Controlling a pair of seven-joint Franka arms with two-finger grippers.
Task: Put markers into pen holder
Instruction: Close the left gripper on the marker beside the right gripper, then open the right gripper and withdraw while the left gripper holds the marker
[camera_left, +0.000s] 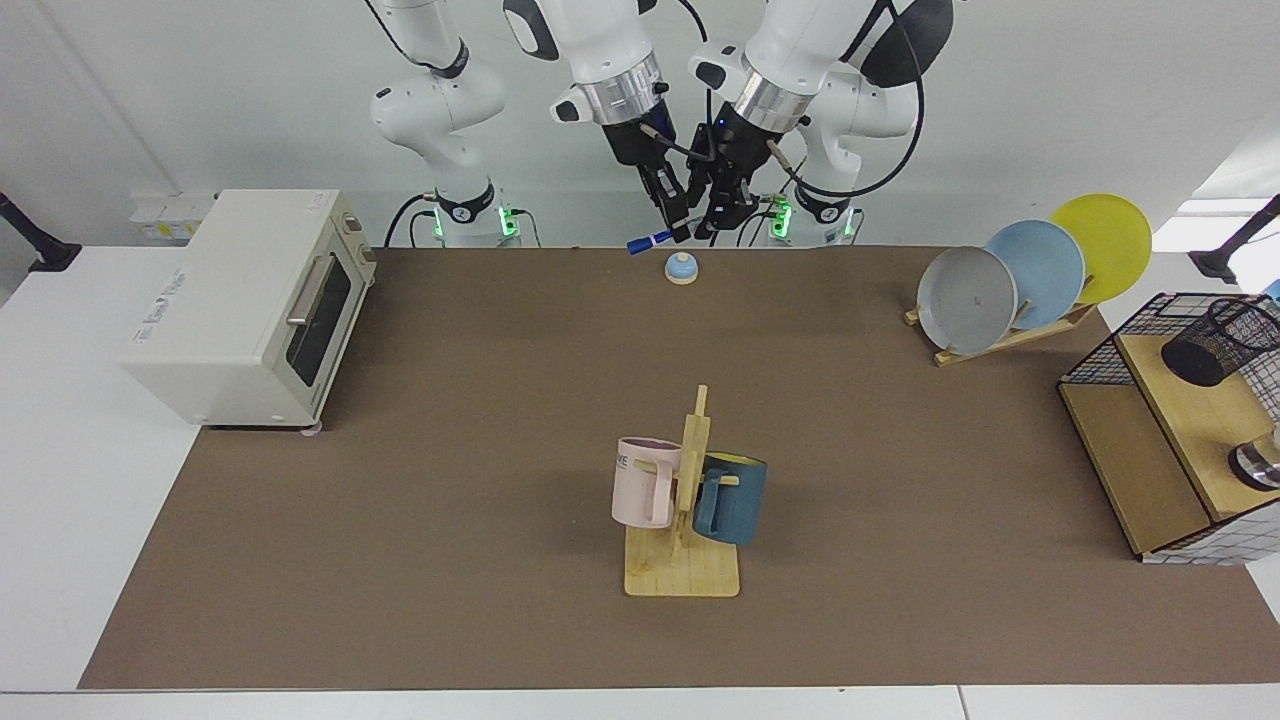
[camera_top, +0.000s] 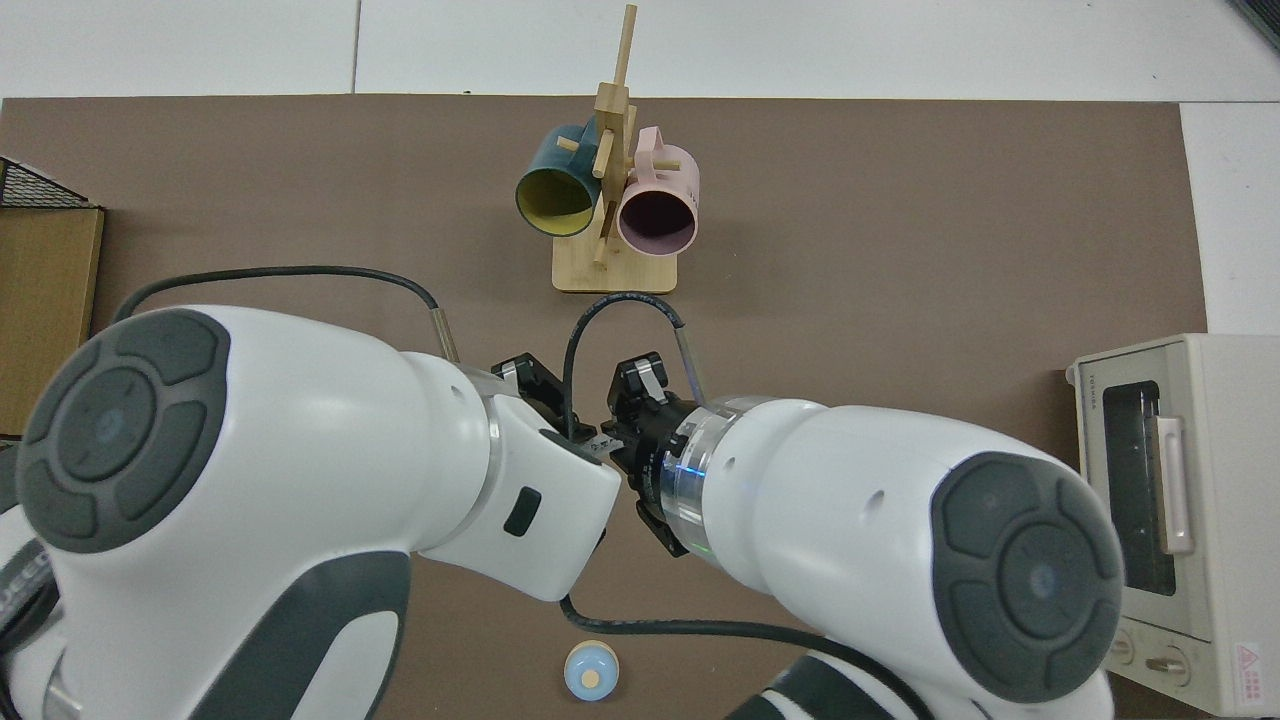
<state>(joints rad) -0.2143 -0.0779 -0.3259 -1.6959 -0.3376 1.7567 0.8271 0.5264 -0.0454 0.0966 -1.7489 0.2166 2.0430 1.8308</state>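
Note:
The robot has to put the marker into the pen holder (camera_left: 1222, 343), so its left gripper should next grab the marker by its white end (camera_left: 696, 221).
The marker (camera_left: 655, 239), white barrel with a blue cap, hangs nearly level above the table's far edge, cap end pointing toward the toaster side. My right gripper (camera_left: 681, 228) is shut on its barrel. My left gripper (camera_left: 712, 217) is right beside it at the marker's white end, fingers open. From above, both wrists cover the grippers and only a sliver of the marker (camera_top: 602, 445) shows between them. The pen holder (camera_left: 1222, 343), a small black mesh cup, sits tilted on the wooden board inside the wire basket (camera_left: 1100, 352) at the far right.
A blue bell (camera_left: 681, 267) sits on the mat just below the grippers. A toaster oven (camera_left: 250, 300) stands at the left. A wooden mug rack (camera_left: 690, 500) with a pink and a blue mug is mid-table. A plate rack (camera_left: 1030, 270) is right of centre.

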